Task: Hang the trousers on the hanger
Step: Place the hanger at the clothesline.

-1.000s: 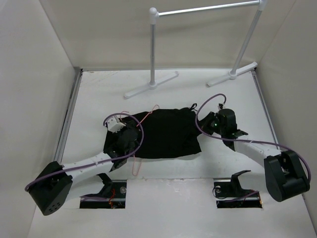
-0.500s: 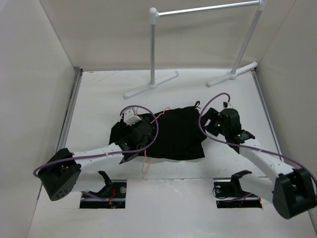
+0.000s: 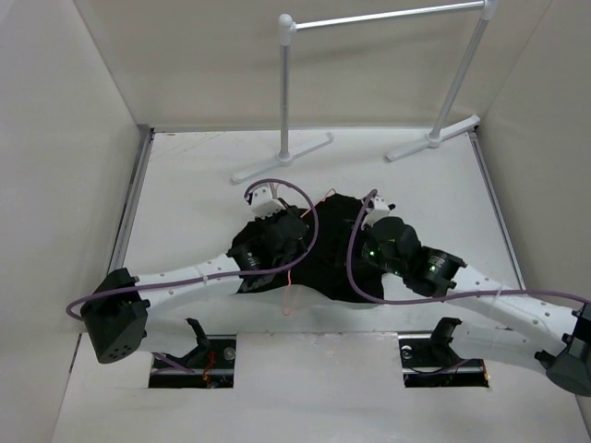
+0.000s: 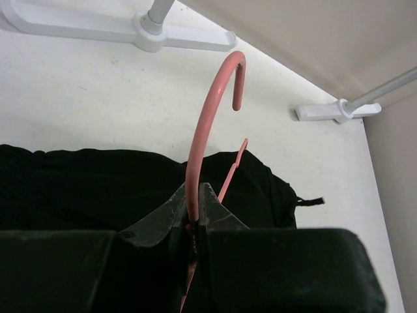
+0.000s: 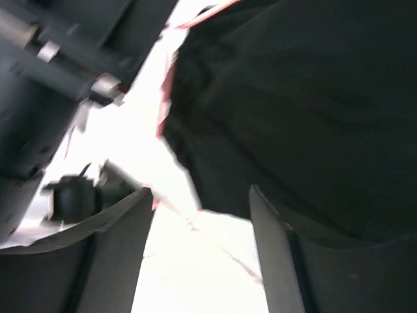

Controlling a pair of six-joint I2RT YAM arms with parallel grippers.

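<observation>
My right gripper grabs the hanger's side wire next, away from the hook, so the hanger's hook stays free to hang on the bar.
The black trousers lie bunched on the white table, mostly under both arms. The pink wire hanger pokes out at their near edge. In the left wrist view my left gripper is shut on the hanger just below its hook, which curves up over the trousers. From above, the left gripper sits over the trousers' left part. My right gripper hovers high at their right side. The right wrist view is blurred. There the right gripper stands open and empty beside the trousers.
A white-and-silver garment rail stands at the back, its two feet on the table's far part. White walls close in the left, right and back. The left arm's dark body lies close to the right gripper.
The left arm has carried the hanger to the right, and the trousers have bunched rightward. The right gripper has opened and swung left and nearer, high over the trousers.
</observation>
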